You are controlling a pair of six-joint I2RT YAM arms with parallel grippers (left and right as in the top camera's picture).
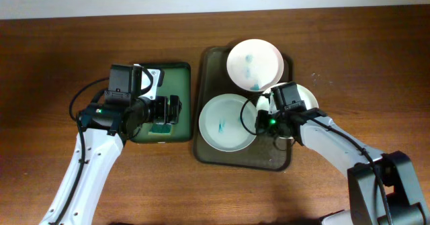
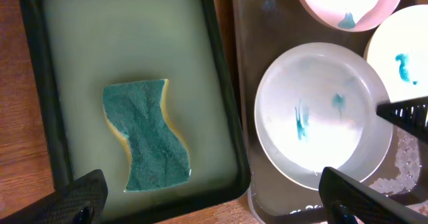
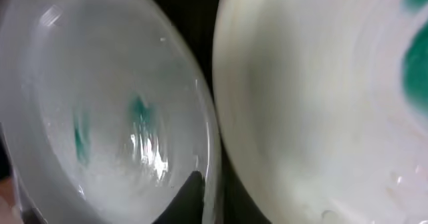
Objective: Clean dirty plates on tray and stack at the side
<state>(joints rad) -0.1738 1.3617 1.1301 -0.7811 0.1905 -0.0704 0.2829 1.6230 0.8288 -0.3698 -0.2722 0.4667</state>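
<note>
The left gripper grabs the green sponge from above across its middle (image 1: 160,125) (image 2: 146,136) next, which leaves the sponge's yellow bottom free to wipe the pale plate.
Three dirty plates with teal smears sit on the dark tray (image 1: 208,151): a pale plate (image 1: 227,122) in front, a pinkish plate (image 1: 252,64) behind, and a cream plate (image 1: 306,97) at the right. My right gripper (image 1: 263,121) straddles the pale plate's right rim, one finger inside and one outside (image 3: 210,197), closed on it; the pale plate (image 3: 100,103) and the cream plate (image 3: 321,103) fill that view. My left gripper (image 1: 164,111) is open and empty (image 2: 217,207) above the green sponge (image 2: 147,140) lying in the soapy water tray (image 2: 221,70).
The black water tray (image 1: 189,104) stands directly left of the plate tray (image 2: 244,83), their edges nearly touching. Bare wooden table (image 1: 363,57) lies to the right of the plate tray and along the front.
</note>
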